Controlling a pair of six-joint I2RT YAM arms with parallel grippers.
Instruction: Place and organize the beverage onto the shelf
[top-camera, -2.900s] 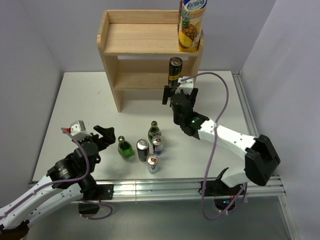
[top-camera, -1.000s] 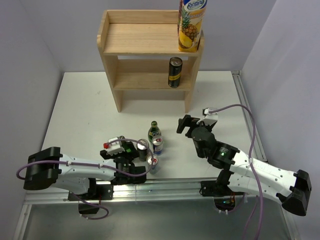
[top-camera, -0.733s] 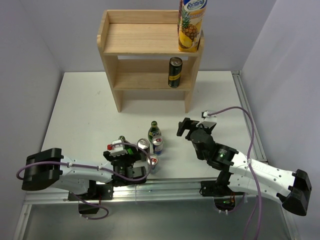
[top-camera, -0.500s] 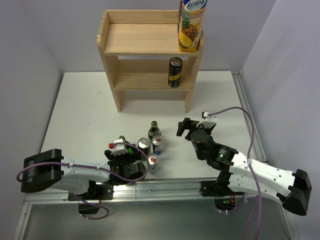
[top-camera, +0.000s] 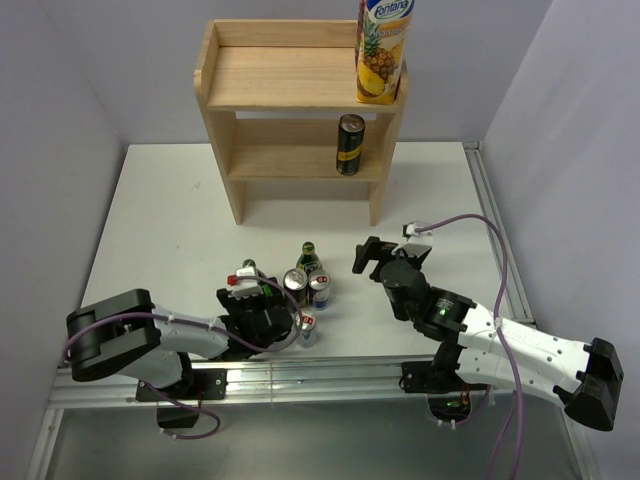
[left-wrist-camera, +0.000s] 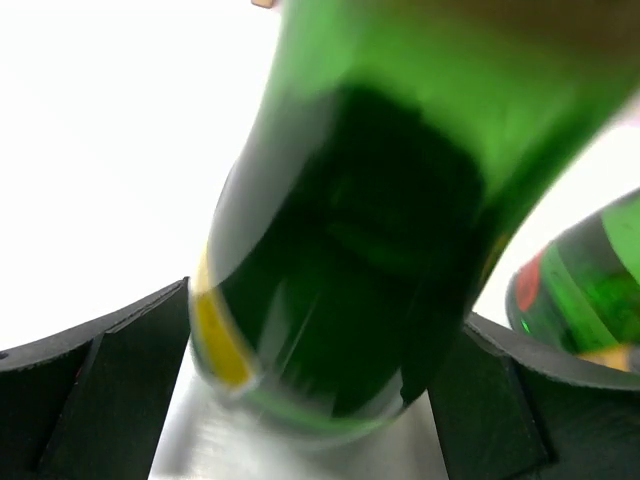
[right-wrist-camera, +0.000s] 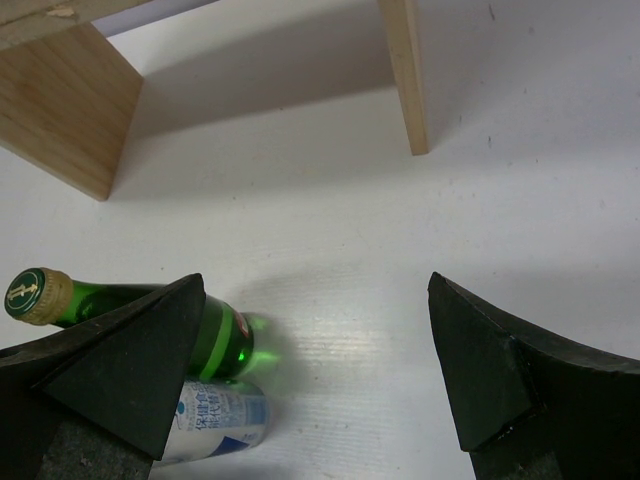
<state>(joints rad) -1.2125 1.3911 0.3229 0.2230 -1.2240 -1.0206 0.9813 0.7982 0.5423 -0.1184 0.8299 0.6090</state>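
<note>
The left gripper next needs to stand the green bottle upright on the shelf's top board, so it needs to grab the bottle by its lower body (left-wrist-camera: 325, 355).
The light-wood shelf (top-camera: 290, 90) stands at the back, with a pineapple juice carton (top-camera: 382, 55) on its top board and a dark can (top-camera: 350, 144) on the lower board. My left gripper (top-camera: 264, 298) is open around a green bottle (left-wrist-camera: 350, 250), which fills the gap between the fingers (left-wrist-camera: 100, 400); only its cap (top-camera: 249, 265) shows from above. My right gripper (top-camera: 372, 254) hangs open over bare table, right of the drinks, with nothing between its fingers (right-wrist-camera: 480, 370).
A second green bottle (top-camera: 308, 256) stands in the group with a silver can (top-camera: 295, 281), a blue-and-white can (top-camera: 319, 287) and another can (top-camera: 306, 325), all just right of the left gripper. The shelf's legs (right-wrist-camera: 405, 80) stand beyond the right gripper.
My left gripper has slid forward and right until the green bottle sits between its fingers. The right arm left the dark can on the shelf, drew back, and now holds still.
</note>
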